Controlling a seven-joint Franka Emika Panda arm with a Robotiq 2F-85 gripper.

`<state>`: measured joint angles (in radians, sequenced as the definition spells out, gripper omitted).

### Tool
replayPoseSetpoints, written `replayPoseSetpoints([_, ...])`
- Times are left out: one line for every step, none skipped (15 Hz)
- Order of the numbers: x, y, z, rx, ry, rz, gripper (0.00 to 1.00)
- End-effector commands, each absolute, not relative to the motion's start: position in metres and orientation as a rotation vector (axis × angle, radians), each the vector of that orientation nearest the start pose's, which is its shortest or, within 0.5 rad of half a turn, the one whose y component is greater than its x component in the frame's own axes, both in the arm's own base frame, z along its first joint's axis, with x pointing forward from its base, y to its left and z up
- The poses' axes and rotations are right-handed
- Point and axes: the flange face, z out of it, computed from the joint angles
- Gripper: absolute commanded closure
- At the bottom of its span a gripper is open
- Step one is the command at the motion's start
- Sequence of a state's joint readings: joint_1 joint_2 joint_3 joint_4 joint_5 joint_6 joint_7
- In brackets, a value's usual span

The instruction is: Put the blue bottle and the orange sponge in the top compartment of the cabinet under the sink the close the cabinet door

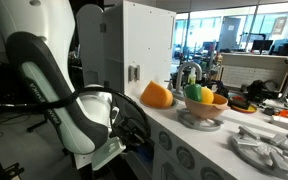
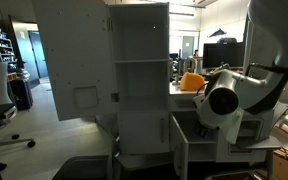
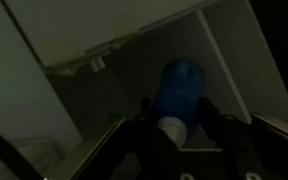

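The blue bottle (image 3: 181, 85) is above the cabinet's dark inside and would fall if I opened now. My gripper should lower the bottle farther in before letting go.
In the wrist view the blue bottle (image 3: 181, 85) lies lengthwise between my fingers, white cap towards the camera. My gripper (image 3: 177, 114) is shut on it, and it points into the cabinet's dark interior (image 3: 104, 95). The orange sponge (image 1: 156, 94) sits on the counter beside the silver faucet (image 1: 189, 72) of the sink, and it also shows as the orange lump (image 2: 191, 81) behind my arm. In both exterior views my arm (image 1: 79, 105) reaches down in front of the low cabinet (image 2: 199, 135) and hides the gripper. The cabinet door stands open, to the left of my arm in the second exterior view.
A pinkish fruit bowl (image 1: 204, 108) with toy fruits stands on the counter near the sponge. A tall white upright unit (image 2: 139, 70) rises next to the cabinet. White panels (image 3: 246, 60) flank the dark opening on both sides in the wrist view.
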<state>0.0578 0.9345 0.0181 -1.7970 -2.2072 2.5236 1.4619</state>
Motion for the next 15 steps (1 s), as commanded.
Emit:
replayPoseSetpoints([0.579,0.06,-0.013,2.112,0.83,0.772,0.75])
replayPoseSetpoints([0.577,0.062,-0.016,2.092,0.839,0.776,0.75])
replayPoseSetpoints([0.577,0.064,-0.021,2.073,0.843,0.782,0.75])
replayPoseSetpoints([0.577,0.064,-0.028,2.061,0.845,0.788,0.75])
replayPoseSetpoints([0.579,0.066,-0.029,2.045,0.843,0.786,0.75])
replayPoseSetpoints([0.582,0.067,-0.033,2.035,0.839,0.787,0.75])
replayPoseSetpoints([0.587,0.066,-0.04,2.025,0.829,0.791,0.75])
replayPoseSetpoints([0.592,0.068,-0.04,2.014,0.823,0.791,0.75])
replayPoseSetpoints([0.598,0.068,-0.044,2.003,0.813,0.796,0.75])
replayPoseSetpoints([0.604,0.067,-0.048,1.993,0.804,0.803,0.75])
replayPoseSetpoints([0.61,0.067,-0.047,1.984,0.797,0.804,0.75])
replayPoseSetpoints([0.616,0.066,-0.051,1.977,0.792,0.809,0.75])
replayPoseSetpoints([0.621,0.065,-0.053,1.97,0.789,0.815,0.75])
replayPoseSetpoints([0.626,0.065,-0.052,1.964,0.785,0.817,0.75])
replayPoseSetpoints([0.631,0.064,-0.054,1.958,0.782,0.821,0.75])
